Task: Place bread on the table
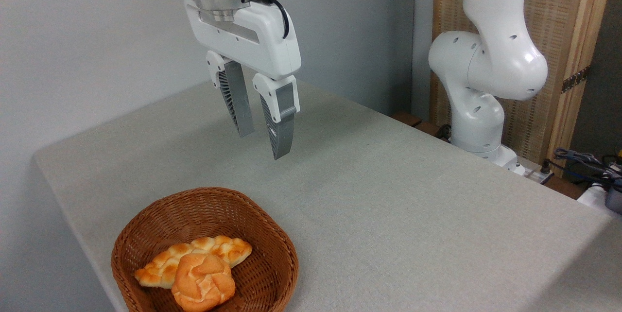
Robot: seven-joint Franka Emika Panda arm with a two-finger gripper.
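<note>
I need to put bread on the tabletop, so next I should grab the orange knot-shaped roll by its rounded body (202,282) with my gripper.
The bread (203,282), a glossy orange knot-shaped roll, lies in the brown wicker basket (262,234) at the lower left, resting against a paler braided loaf (194,251). The basket stands on the grey-beige table (388,195). My gripper (262,139) hangs well above the table, up and behind the basket, pointing down. It is open with a wide gap between its ribbed fingers (281,130), and nothing is held between them.
The arm's white base and joints (486,74) rise at the table's far right edge. Cables and a blue item (593,166) lie at the right. A grey wall runs behind, and a wooden panel (568,35) stands at the back right.
</note>
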